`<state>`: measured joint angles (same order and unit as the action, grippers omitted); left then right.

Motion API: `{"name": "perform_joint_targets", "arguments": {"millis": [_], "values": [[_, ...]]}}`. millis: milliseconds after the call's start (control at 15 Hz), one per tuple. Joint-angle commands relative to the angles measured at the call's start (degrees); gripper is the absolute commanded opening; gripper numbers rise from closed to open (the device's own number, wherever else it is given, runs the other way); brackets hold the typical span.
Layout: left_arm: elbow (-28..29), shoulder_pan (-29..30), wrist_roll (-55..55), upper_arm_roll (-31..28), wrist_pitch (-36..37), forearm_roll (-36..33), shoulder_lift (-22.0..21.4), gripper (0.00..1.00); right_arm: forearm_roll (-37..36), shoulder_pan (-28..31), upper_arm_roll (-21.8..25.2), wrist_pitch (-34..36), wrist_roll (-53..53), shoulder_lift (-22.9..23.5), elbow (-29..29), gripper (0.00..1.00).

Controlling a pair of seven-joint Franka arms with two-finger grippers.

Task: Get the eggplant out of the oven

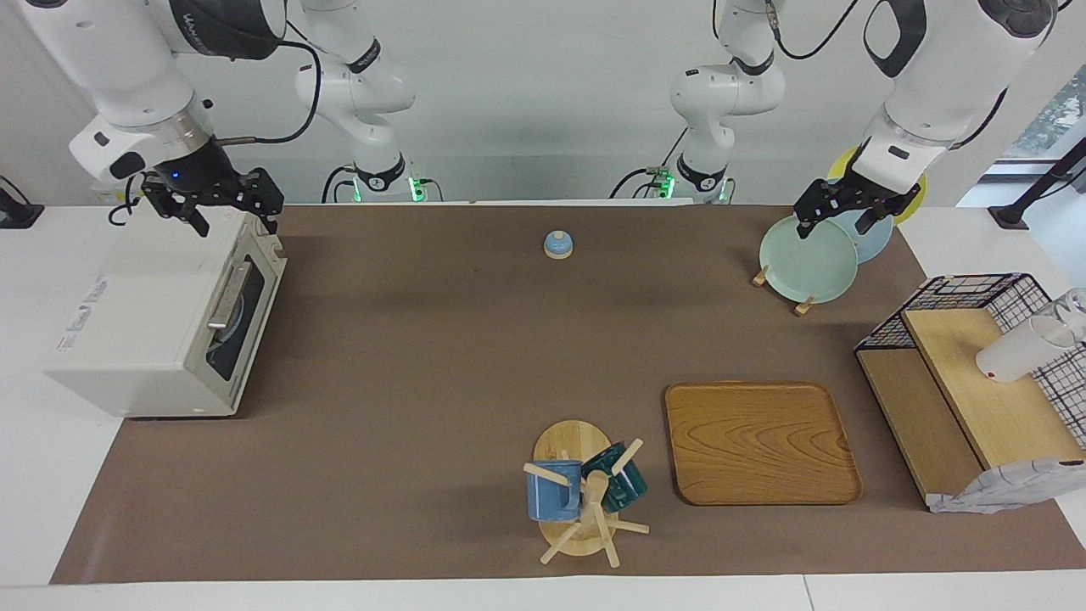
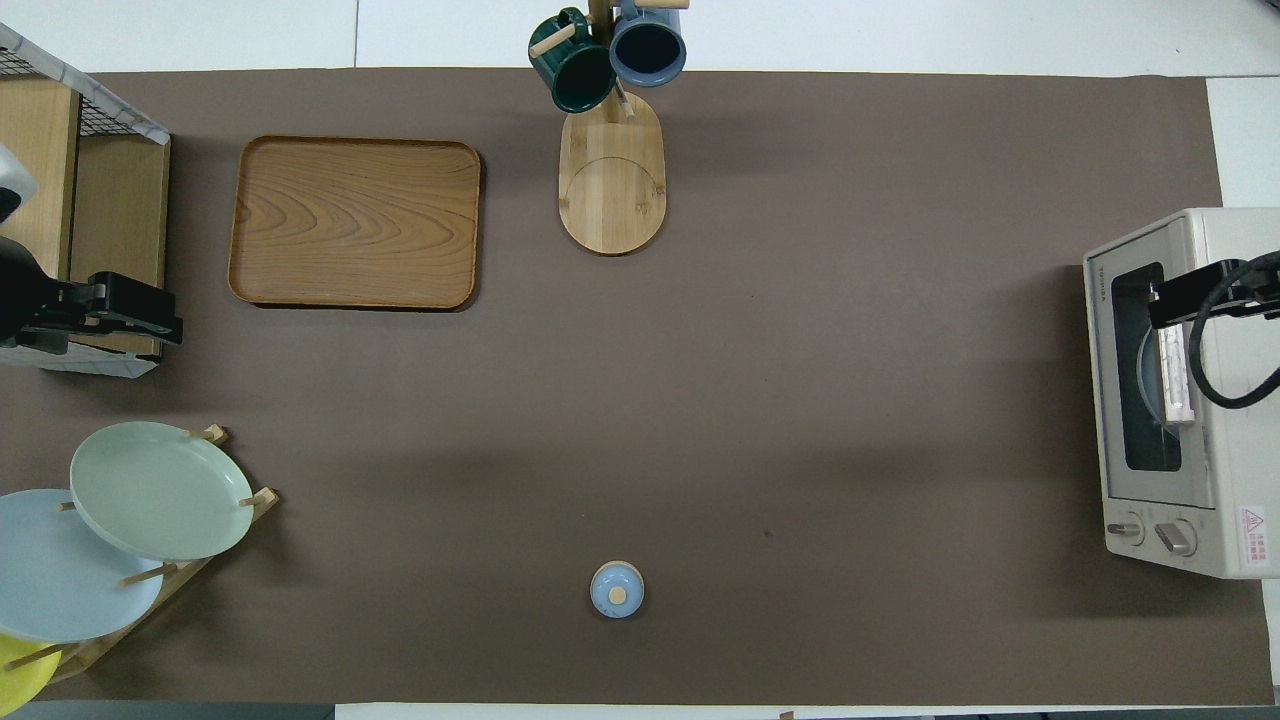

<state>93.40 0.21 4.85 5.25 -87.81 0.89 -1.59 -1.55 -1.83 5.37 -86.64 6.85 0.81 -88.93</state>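
Note:
I should next grab the dark glass door (image 2: 1148,446) by its metal bar handle (image 2: 1177,390) with my right gripper. That will open the oven so I can reach the eggplant inside.
The off-white oven (image 1: 144,322) stands at the right arm's end of the table, its dark glass door shut and its metal bar handle (image 1: 227,295) facing the middle of the table. It also shows in the overhead view (image 2: 1250,460). The eggplant is hidden; through the window only a pale plate edge shows. My right gripper (image 1: 237,222) hangs open and empty over the oven's top, at its end nearer the robots, above the door's upper edge (image 2: 1185,295). My left gripper (image 1: 831,227) is open and empty over the plate rack and waits.
A rack with a green plate (image 1: 806,259) and a blue plate stands at the left arm's end. A small blue lid (image 1: 557,244) lies near the robots. A wooden tray (image 1: 759,441), a mug tree (image 1: 585,496) and a wire shelf (image 1: 976,373) stand farther out.

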Motion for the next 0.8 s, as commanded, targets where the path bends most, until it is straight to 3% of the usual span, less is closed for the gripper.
{"name": "perform_joint_targets", "arguments": {"millis": [0, 200, 400, 733], "values": [[0.55, 0.22, 0.60, 0.20, 0.18, -0.97, -1.05, 1.00, 0.32, 0.77, -0.01, -2.12, 1.50, -1.33, -3.08, 0.00], [0.55, 0.22, 0.60, 0.20, 0.18, -0.97, -1.05, 1.00, -0.81, 1.48, 0.34, -7.28, 1.41, -3.09, -9.22, 0.00], [0.55, 0.22, 0.60, 0.20, 0.18, -0.97, -1.05, 1.00, -4.24, 2.96, 0.34, -14.85, -6.12, -2.75, -16.18, 0.00], [0.55, 0.22, 0.60, 0.20, 0.10, -0.97, -1.05, 1.00, -10.58, 3.41, 0.25, -17.94, -6.76, -0.73, -18.39, 0.00]]}}
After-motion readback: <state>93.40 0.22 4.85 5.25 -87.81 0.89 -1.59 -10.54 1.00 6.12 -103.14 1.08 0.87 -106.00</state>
